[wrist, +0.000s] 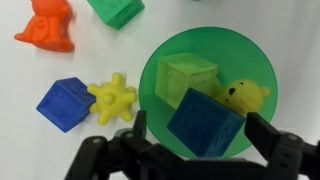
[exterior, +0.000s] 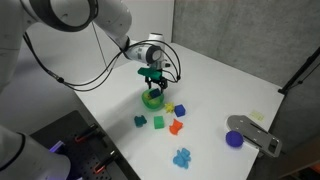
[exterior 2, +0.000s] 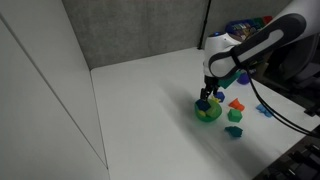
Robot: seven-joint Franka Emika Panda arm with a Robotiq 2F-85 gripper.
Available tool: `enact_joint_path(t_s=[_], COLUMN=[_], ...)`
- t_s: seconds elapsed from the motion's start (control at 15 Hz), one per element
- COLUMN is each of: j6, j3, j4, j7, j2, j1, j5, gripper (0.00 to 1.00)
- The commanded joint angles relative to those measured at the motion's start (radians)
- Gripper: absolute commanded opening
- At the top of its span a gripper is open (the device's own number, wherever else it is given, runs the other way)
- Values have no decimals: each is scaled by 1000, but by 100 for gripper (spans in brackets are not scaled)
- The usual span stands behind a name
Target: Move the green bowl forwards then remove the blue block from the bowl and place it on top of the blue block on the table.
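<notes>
I should move my gripper about 3 cm outward and about 2 cm lower before I close it on the blue block in the bowl. My gripper's fingers stop above the top of the block in an exterior view.
The green bowl [wrist: 160,75] holds a pale green block [wrist: 188,75], a yellow bear figure [wrist: 243,96] and the blue block [wrist: 205,125]. My gripper [wrist: 200,128] hangs right above the bowl, open, with its fingers still above the top of the blue block in the bowl; a small gap shows on both sides of that block in the wrist view. A second blue block [wrist: 65,103] lies on the table right of the bowl. The bowl [exterior: 152,99] [exterior 2: 207,113] and the gripper [exterior: 152,80] [exterior 2: 207,97] show in both exterior views.
A yellow jack toy [wrist: 113,98] lies between the table's blue block and the bowl. An orange toy [wrist: 47,27] and a green block [wrist: 115,8] lie farther off. A purple ball [exterior: 234,139] and a grey object [exterior: 256,134] sit near the table's edge.
</notes>
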Motion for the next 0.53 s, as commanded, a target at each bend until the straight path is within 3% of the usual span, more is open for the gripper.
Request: enact_joint_path(t_s=[0.0,0.27,0.33,0.47], j6=[-68,-71,-69,-65], j3=[-17,-22,-24,-31], j4=[105,158,166,177], j7=[94,150,162,183], j2=[69,116,124,134], j1=[23,41,45,56], j5=[26,25,23,18], gripper=[100,100,75,66])
